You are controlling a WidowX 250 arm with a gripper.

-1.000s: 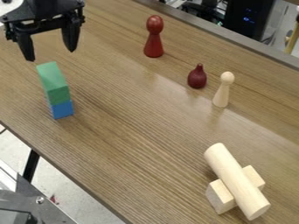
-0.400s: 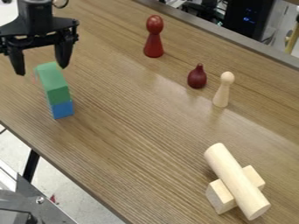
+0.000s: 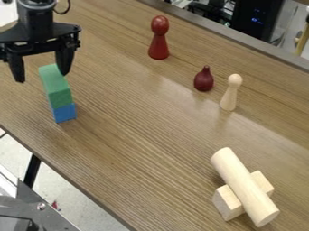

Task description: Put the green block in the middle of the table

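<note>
I should grab the green block (image 3: pixel 56 88) by its long sides with my gripper next, to put it in the middle of the table.
The black gripper (image 3: pixel 40 77) hangs at the upper left, open, its two fingertips apart at the far end of the green block. The long green block (image 3: pixel 56 88) lies on top of a blue block (image 3: pixel 64 113) near the table's left side. The right finger overlaps the green block's far right edge in the view; whether they touch I cannot tell. The left finger is out to the block's left. Brown wood grain covers the table (image 3: pixel 138 126).
A red peg figure (image 3: pixel 159 40) stands toward the back, with a dark red pear-shaped piece (image 3: pixel 204 80) and a pale wooden peg (image 3: pixel 230 94) at the right. A wooden cylinder (image 3: pixel 241 185) rests across a wooden block (image 3: pixel 227 203) at the lower right.
The gripper has come down and slightly left in the view, closer to the green block. The blocks and the other pieces look about the same.
</note>
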